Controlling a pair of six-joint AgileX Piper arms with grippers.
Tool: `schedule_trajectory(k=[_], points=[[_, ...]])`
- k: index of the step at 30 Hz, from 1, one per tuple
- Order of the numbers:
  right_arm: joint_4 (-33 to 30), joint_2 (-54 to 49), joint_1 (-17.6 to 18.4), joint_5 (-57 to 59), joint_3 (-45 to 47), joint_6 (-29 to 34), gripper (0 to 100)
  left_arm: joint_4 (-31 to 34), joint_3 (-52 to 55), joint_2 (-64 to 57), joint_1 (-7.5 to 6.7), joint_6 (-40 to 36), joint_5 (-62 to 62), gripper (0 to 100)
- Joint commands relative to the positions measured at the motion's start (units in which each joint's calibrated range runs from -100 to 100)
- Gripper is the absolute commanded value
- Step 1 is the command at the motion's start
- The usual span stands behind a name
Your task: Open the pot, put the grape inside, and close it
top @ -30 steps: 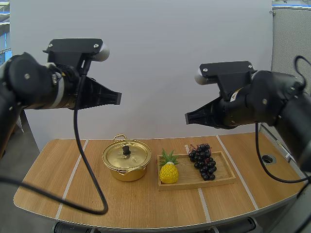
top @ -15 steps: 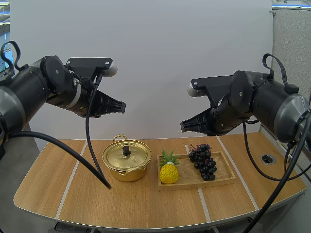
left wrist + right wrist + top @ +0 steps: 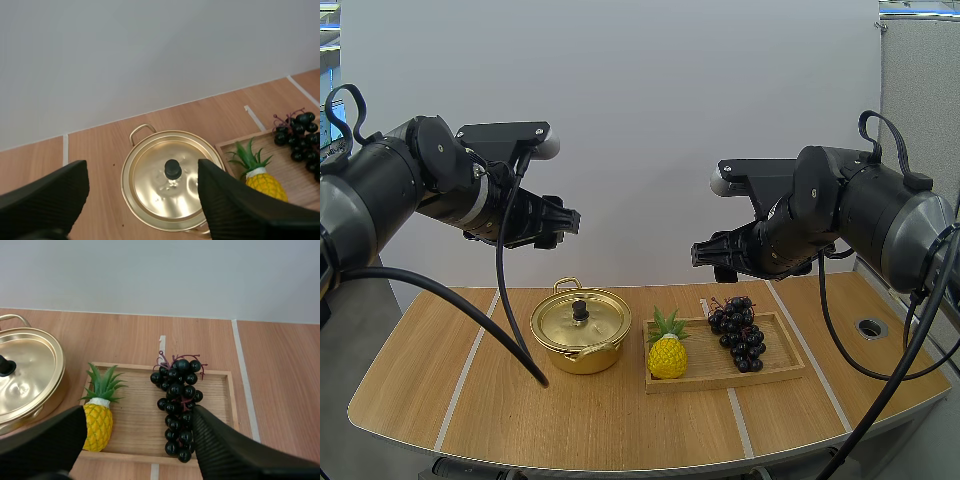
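Observation:
My left gripper is open, but the lid is wider than its open fingers. It should next grip the lid by its narrow black knob (image 3: 580,310) to open the pot.
A golden pot (image 3: 580,335) with its lid on and a black knob (image 3: 580,310) stands at the table's left-middle. A bunch of dark grapes (image 3: 740,330) lies on the wooden tray (image 3: 720,380) to its right. My left gripper (image 3: 563,225) hangs high above the pot, open and empty. In the left wrist view its fingers (image 3: 45,200) stand wide apart over the lid (image 3: 160,192). My right gripper (image 3: 705,255) hovers open, high over the tray's left half. In the right wrist view its fingers (image 3: 225,450) straddle the grapes (image 3: 177,400) and the tray (image 3: 135,410).
A toy pineapple (image 3: 667,352) lies on the tray's left end, between pot and grapes, and is seen beside the grapes as the pineapple (image 3: 99,422). A round hole (image 3: 871,327) sits in the table at the far right. White tape lines cross the wooden top.
Both grippers have gone from shut to wide open. Both arms have come down a little and shifted slightly.

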Motion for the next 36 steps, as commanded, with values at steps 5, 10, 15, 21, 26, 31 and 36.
schedule_trajectory(k=[5,10,15,21,26,31,36], points=[[-0.49,-0.68,-0.21,-0.01,-0.5,-0.01,100,-4.38,-0.14,2.22,0.18,17.91,2.9,100],[-0.49,-0.68,-0.21,-0.01,-0.5,-0.01,100,-7.44,-0.14,7.17,0.09,24.15,3.71,100],[-0.49,-0.68,-0.21,-0.01,-0.5,-0.01,100,-7.83,-0.14,15.42,0.09,29.58,4.24,100],[-0.37,-0.68,-0.21,-0.01,-0.5,-0.01,100,-7.5,-1.94,24.51,0.09,31.03,3.47,100],[-0.18,-0.68,-0.21,-0.01,-0.5,-0.01,100,-7.35,-5.89,30.43,0.09,31.03,3.62,100],[-0.18,-0.68,-0.21,-0.01,-0.5,-0.01,100,-5.67,-10.01,35.21,-0.54,31.03,6.21,100],[-0.18,-0.68,-0.21,-0.01,-0.5,-0.01,100,-0.29,-11.52,37.87,-2.86,27.39,4.06,100]])
